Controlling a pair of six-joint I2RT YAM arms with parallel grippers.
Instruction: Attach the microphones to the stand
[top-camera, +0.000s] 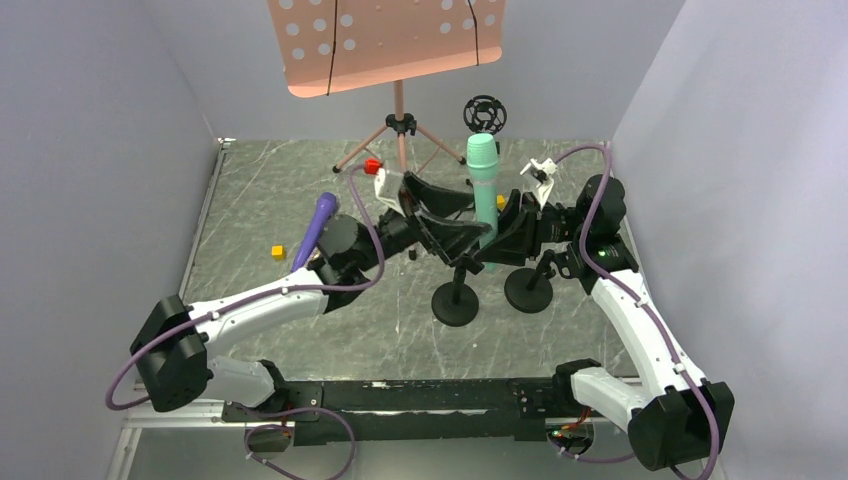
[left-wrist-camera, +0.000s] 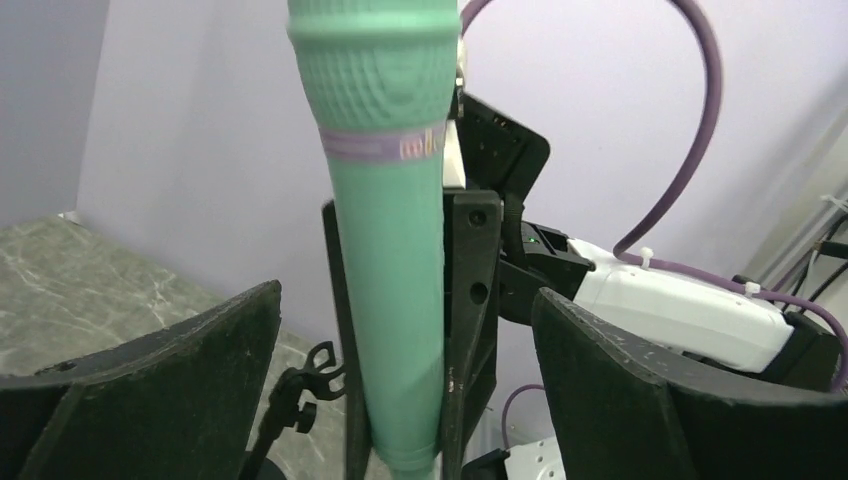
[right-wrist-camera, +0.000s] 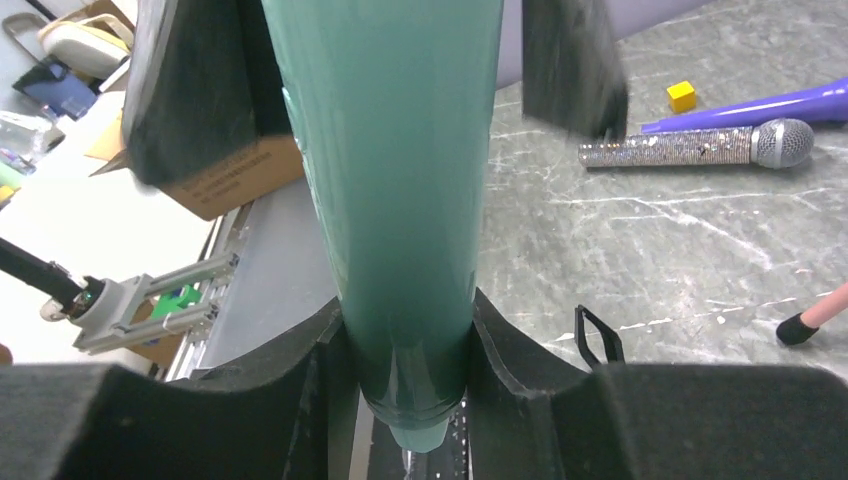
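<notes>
I need to move my left gripper about 3 cm to the right, toward the mint green microphone and its purple band, before I close on it. The band is well above the fingers.
The mint green microphone stands upright, head up, over the table's middle. My right gripper is shut on its lower body; in the right wrist view both fingers press the handle. My left gripper is open just left of it, its jaws wide apart on either side of the microphone without touching it. The purple microphone lies on the table by my left arm. The silver microphone lies beside the purple one. Two black stands sit below the grippers.
A pink music stand on a tripod is at the back, with a black ring shock mount to its right. Two yellow cubes lie on the table. Grey walls close in both sides.
</notes>
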